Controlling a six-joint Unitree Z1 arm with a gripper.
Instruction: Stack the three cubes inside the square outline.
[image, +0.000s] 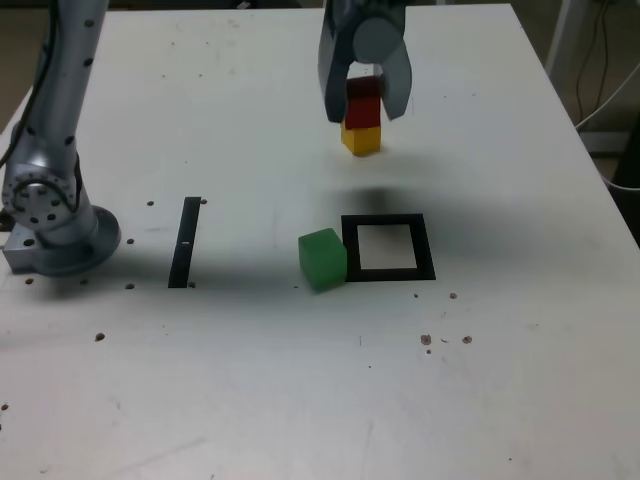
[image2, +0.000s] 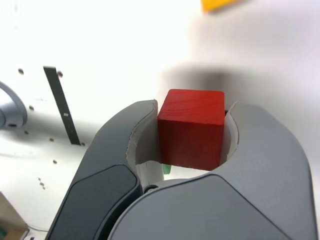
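The red cube needs to move about 10 cm down and about 10 cm across to the square outline next, before my gripper releases it. The cube hangs well short of the outline in the exterior view.
My gripper is shut on the red cube, held in the air over the far part of the white table. In the wrist view the red cube fills the gap between the two grey jaws of the gripper. The yellow cube shows just below the red one in the exterior view; only a corner of the yellow cube shows in the wrist view, apart from the red cube. The green cube sits on the table against the exterior view's left side of the square outline, whose white centre is bare.
A narrow black strip lies on the table towards the exterior view's left, and the strip also shows in the wrist view. The arm's grey base stands at the far left. Small dark specks dot the table.
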